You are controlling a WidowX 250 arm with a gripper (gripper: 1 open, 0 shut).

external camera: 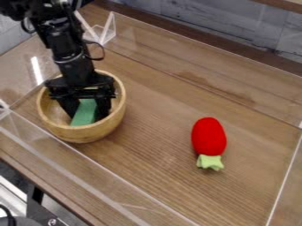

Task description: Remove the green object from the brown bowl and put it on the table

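My gripper grabs the green object by its upper end point(86, 105) next, to take the object out of the brown bowl point(79, 131).
The green object point(84, 114), a flat green block, leans inside the brown bowl point(79, 131) at the left of the table point(165, 101). My black gripper point(84, 107) points straight down into the bowl, open, with one finger point(59, 101) on each side of the block. I cannot tell whether the fingers touch the block. The block's upper end is partly hidden by the gripper.
A red strawberry-like toy point(209, 139) with a small green stem lies on the wood at the right. Low clear acrylic walls point(141, 189) edge the tabletop, one close in front of the bowl and one behind the arm.
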